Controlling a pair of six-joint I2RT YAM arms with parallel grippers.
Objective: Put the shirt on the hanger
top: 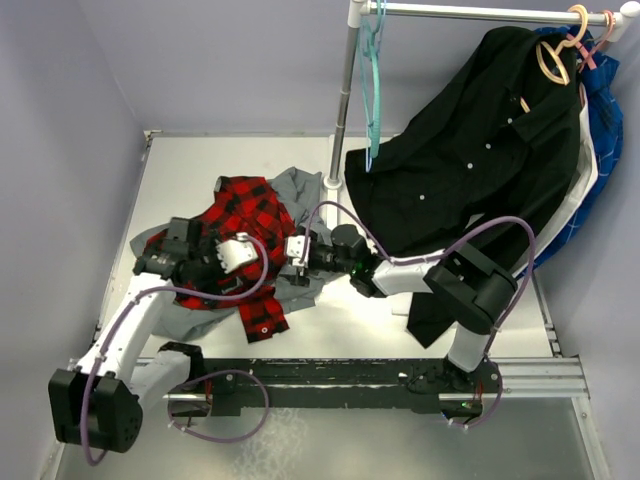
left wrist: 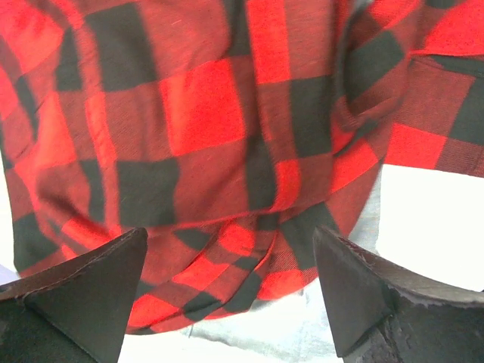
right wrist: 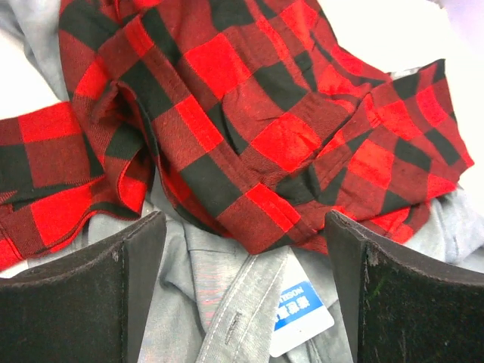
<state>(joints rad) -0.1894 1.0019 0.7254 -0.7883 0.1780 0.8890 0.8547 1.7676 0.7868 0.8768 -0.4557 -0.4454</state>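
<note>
I will grab the plaid shirt's hem with my left gripper next and leave the opposite edge to my right gripper, to spread the shirt for the hanger.
The red-and-black plaid shirt lies crumpled on the table, partly on top of a grey shirt. My left gripper sits over its left part, pointing right. In the left wrist view the left gripper is open, with the shirt's hem lying between its fingers. My right gripper faces it from the right. It is also open, over the grey shirt's collar, just short of the plaid's edge. The thin pale blue hanger hangs from the rail beside the rack's post.
A black button-up shirt hangs on a tan hanger from the white rail, its tail reaching the table. Blue cloth hangs behind it. The rack's post stands at the back. A blue-and-white label shows on the grey shirt.
</note>
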